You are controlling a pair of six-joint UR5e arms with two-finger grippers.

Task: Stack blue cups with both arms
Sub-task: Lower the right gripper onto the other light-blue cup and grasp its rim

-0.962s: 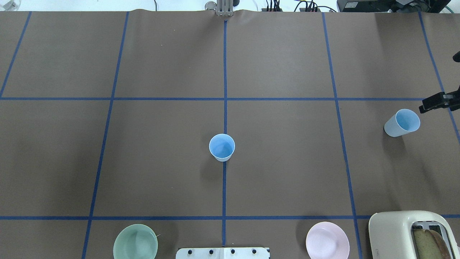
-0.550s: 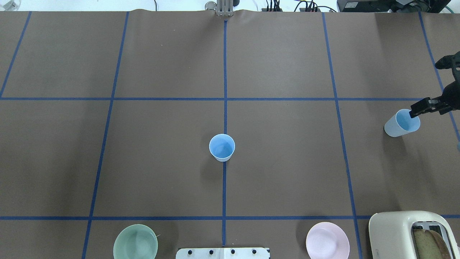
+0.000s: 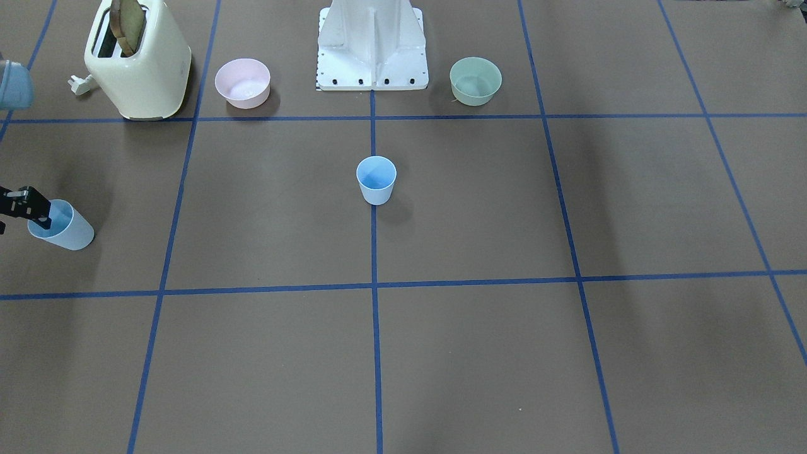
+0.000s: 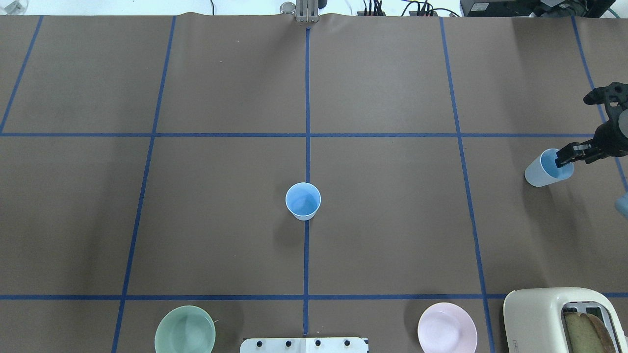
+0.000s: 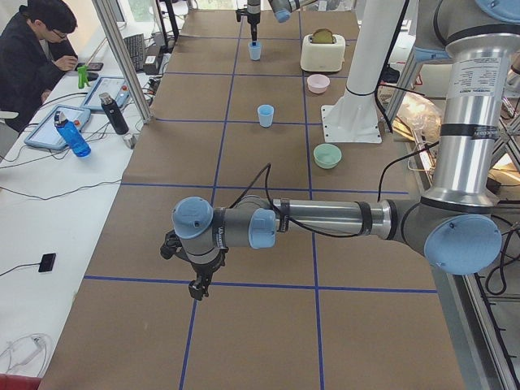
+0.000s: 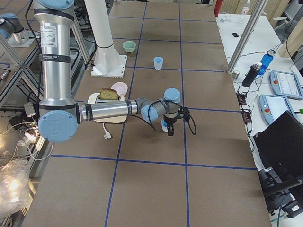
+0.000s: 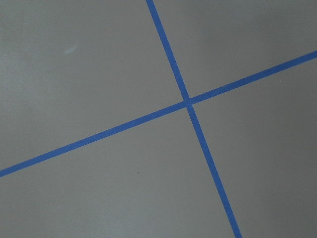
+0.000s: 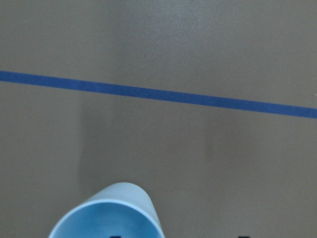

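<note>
The second blue cup needs to be stacked into the other blue cup point(image 3: 376, 178), so the right gripper should grab it by its rim point(image 3: 59, 204) next.
One blue cup point(image 4: 303, 200) stands upright at the table's middle on the centre tape line. The other blue cup point(image 4: 547, 169) stands at the far right, but at the far left in the front view point(image 3: 63, 228). My right gripper point(image 4: 574, 163) is open over this cup. One finger point(image 4: 566, 156) hangs in the cup's mouth and the other finger point(image 4: 598, 94) is well outside it. The right wrist view shows the cup's rim point(image 8: 106, 213) at the bottom edge. My left gripper point(image 5: 196, 286) shows only in the exterior left view, well up over bare table far from both cups. I cannot tell if it is open.
A cream toaster point(image 4: 554, 318) with bread, a pink bowl point(image 4: 447, 327) and a green bowl point(image 4: 185, 329) stand along the near edge beside the white base mount point(image 4: 304, 344). An operator point(image 5: 32, 49) sits at a side bench with tablets and bottles.
My right gripper has come in from the right edge, and one finger now hangs in the far-right cup's mouth. Neither cup has moved.
</note>
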